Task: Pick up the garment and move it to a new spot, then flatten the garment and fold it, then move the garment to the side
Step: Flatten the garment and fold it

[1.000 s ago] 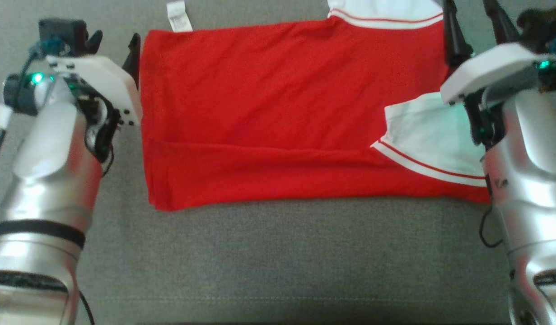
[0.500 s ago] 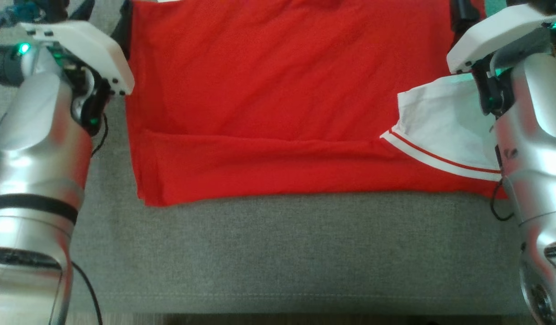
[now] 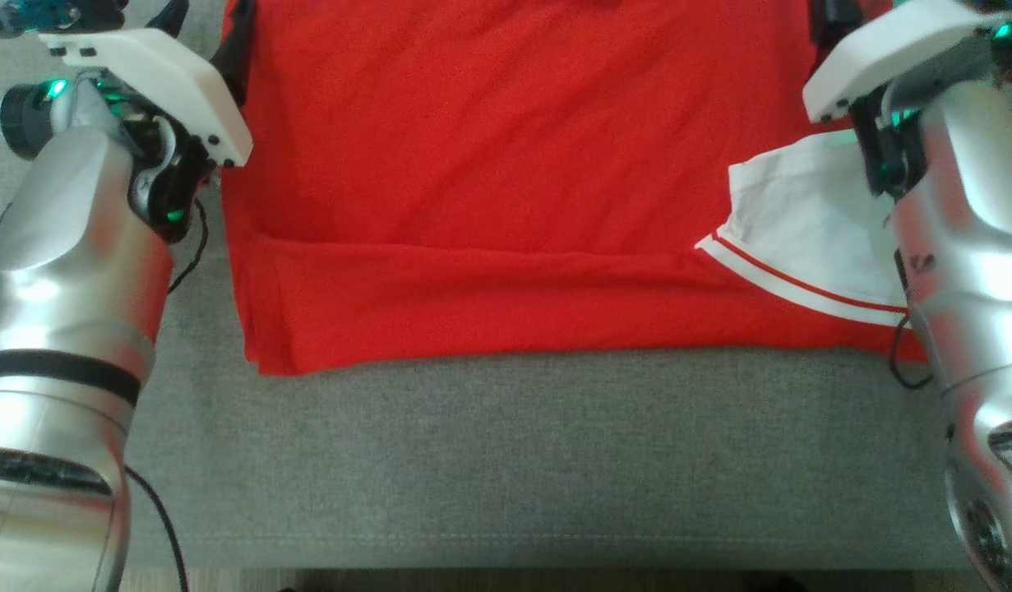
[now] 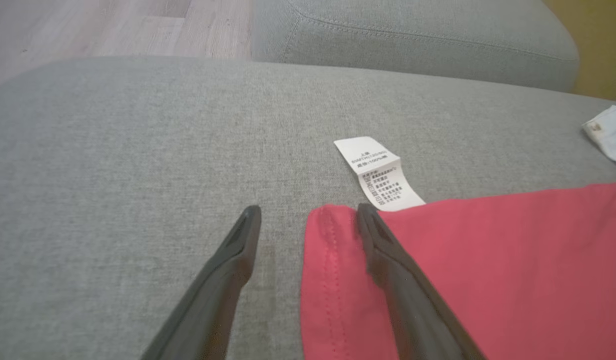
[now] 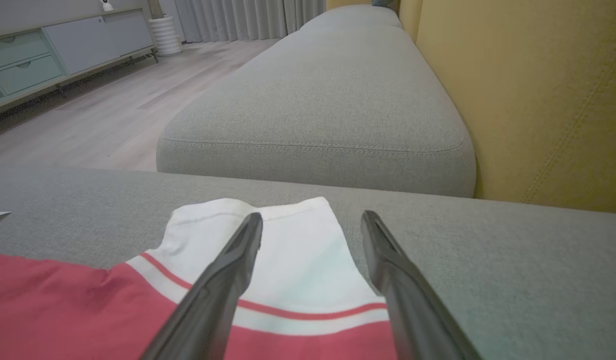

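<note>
My left gripper will next grab the corner of the hem beside the care label, because the red garment [image 3: 506, 164] is lying flat.
A red garment [image 3: 506, 164] with white red-striped sleeves lies flat on the grey sofa seat [image 3: 506, 460], its near edge folded over in a band. One white sleeve [image 3: 810, 230] rests on the red cloth at the right. My left gripper [image 4: 308, 220] is open over the garment's far left corner [image 4: 333, 260], one finger on grey fabric, the other above the red hem, beside a white care label [image 4: 378, 172]. My right gripper [image 5: 312, 222] is open above the far white sleeve [image 5: 287, 250], nothing between its fingers.
A second grey seat cushion [image 5: 328, 105] lies beyond the garment, with a yellow backrest [image 5: 533, 95] along its right. Wooden floor [image 5: 82, 120] and a pale drawer cabinet [image 5: 42, 50] lie past the sofa's edge. The sofa's front edge [image 3: 506, 563] runs along the bottom of the head view.
The head view has shifted, so the garment now sits higher and its far edge is cut off. Both grippers stay at the far corners, still open.
</note>
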